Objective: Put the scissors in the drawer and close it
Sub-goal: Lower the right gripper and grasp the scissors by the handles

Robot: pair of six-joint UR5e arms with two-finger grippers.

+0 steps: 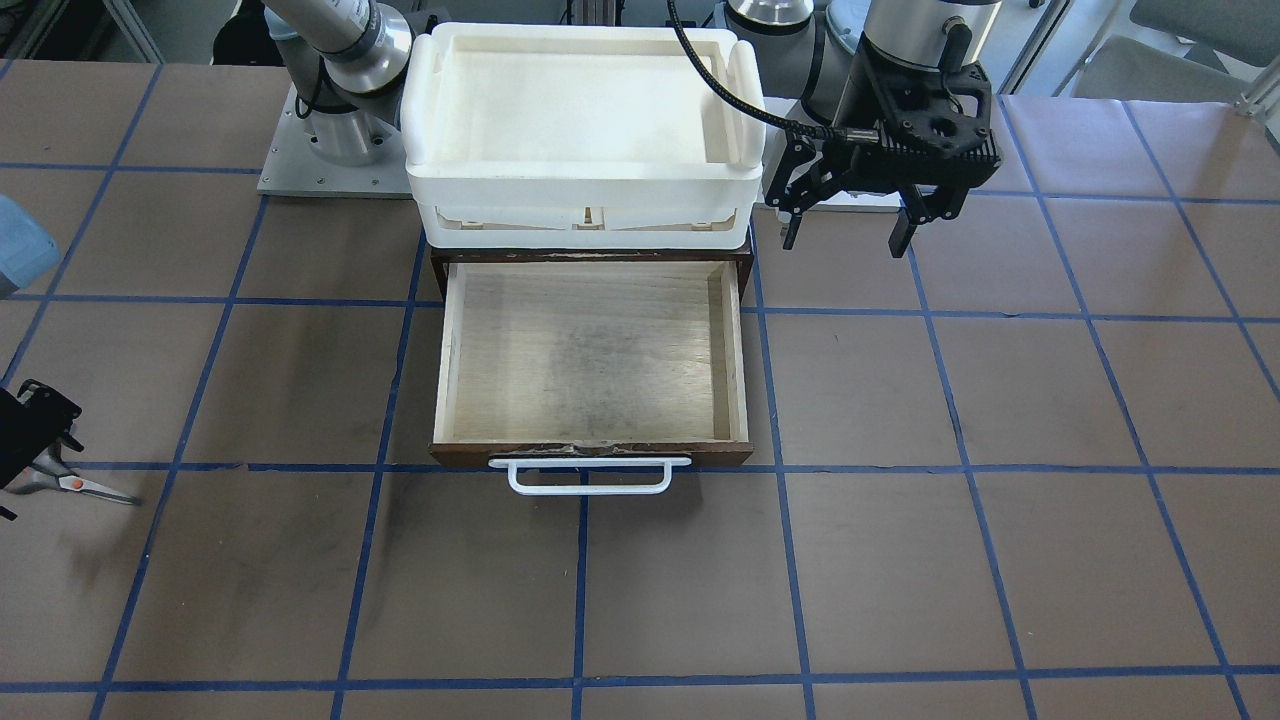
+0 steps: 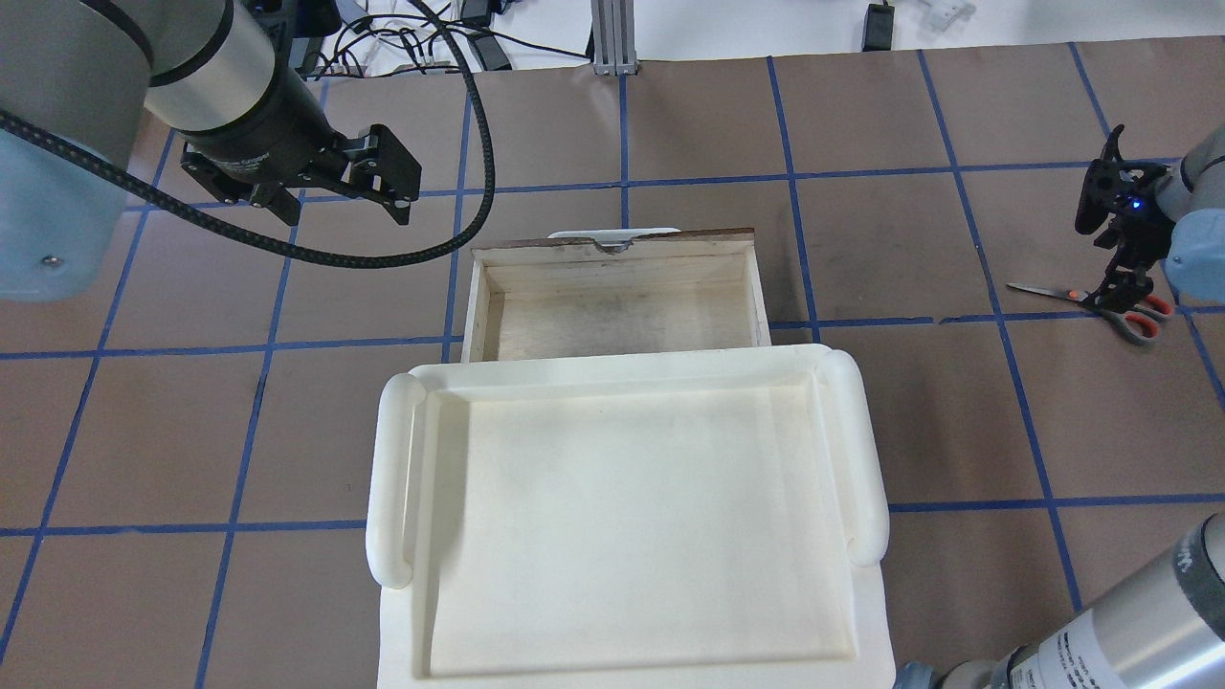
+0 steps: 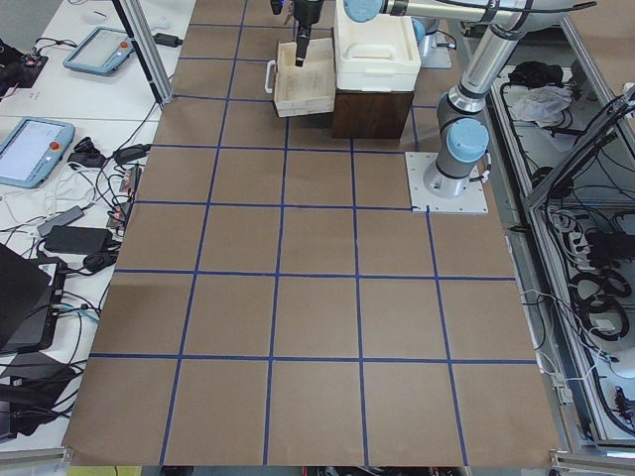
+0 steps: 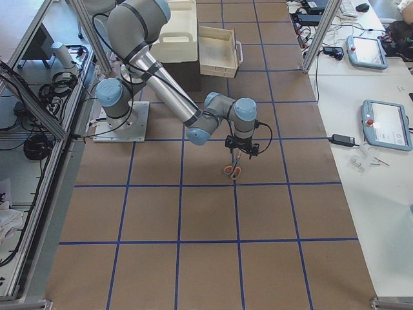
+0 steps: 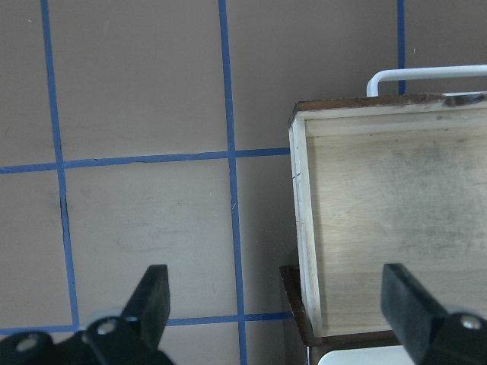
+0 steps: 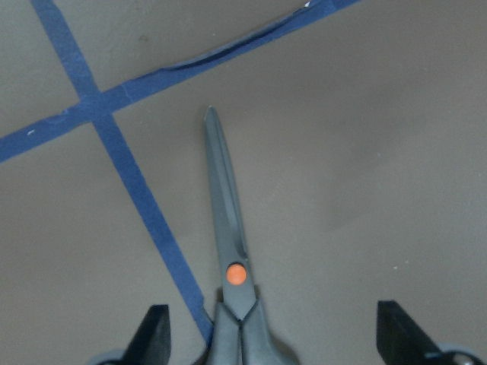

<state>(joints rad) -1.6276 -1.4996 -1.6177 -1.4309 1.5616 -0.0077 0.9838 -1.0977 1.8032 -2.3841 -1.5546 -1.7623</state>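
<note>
My right gripper grabs the scissors' grey handles next. Then it puts the scissors away in the drawer [image 1: 590, 360].
The scissors [image 2: 1115, 306] lie flat on the table far to my right, blades pointing toward the drawer side; they also show in the front view [image 1: 75, 485] and the right wrist view [image 6: 228, 251]. My right gripper [image 2: 1118, 283] is open and low over them, with a finger [image 6: 156, 334] on each side of the handle end. The drawer [image 1: 590, 360] is pulled out of the dark brown cabinet [image 1: 437, 262] and is empty, its white bar handle [image 1: 590, 480] facing away from me. My left gripper [image 2: 340, 196] is open and empty, hovering beside the drawer's left side [image 5: 300, 228].
A large white plastic tray [image 2: 622, 517] sits on top of the cabinet, behind the open drawer. The table is brown with a blue tape grid. A pale blue object [image 1: 20, 245] shows at the front view's left edge.
</note>
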